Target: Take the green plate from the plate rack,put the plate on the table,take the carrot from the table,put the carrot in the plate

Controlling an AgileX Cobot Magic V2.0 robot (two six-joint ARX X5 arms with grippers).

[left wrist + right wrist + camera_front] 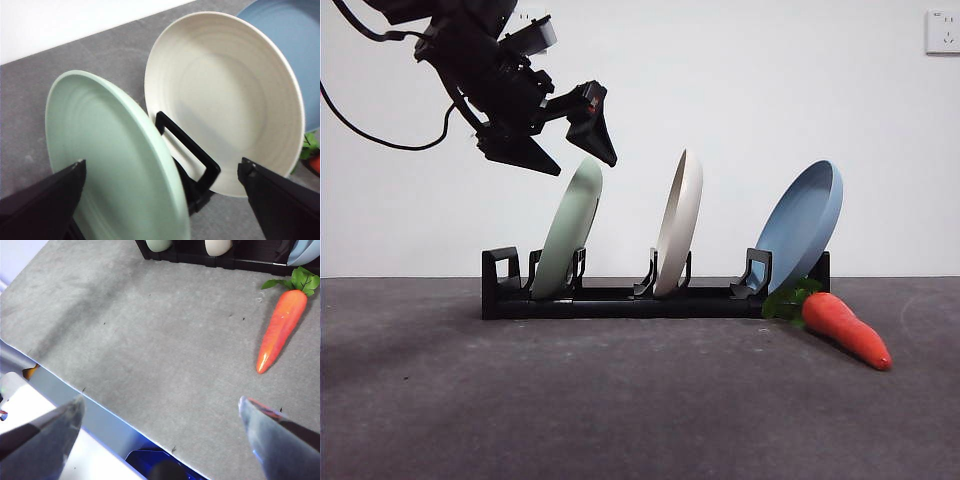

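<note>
The left gripper picks up the green plate by its free top rim (588, 165) next. The rack's black wires hold the lower part of the plate.
The green plate (568, 230) leans upright in the left slot of the black plate rack (620, 298). My left gripper (582, 163) hovers open just above the plate's top rim. In the left wrist view the green plate (110, 160) lies between the spread jaws of the left gripper (162, 167), with no contact visible. The carrot (845, 328) lies on the table (620, 400) at the rack's right end, its leafy top toward the rack. My right gripper (160, 402) hangs open over the table's near edge, well away from the carrot (280, 330).
A cream plate (678, 222) stands in the rack's middle slot and a blue plate (805, 225) leans at the right end, over the carrot's leaves. A white wall runs behind the rack. Below the table's edge sits a blue object (150, 460).
</note>
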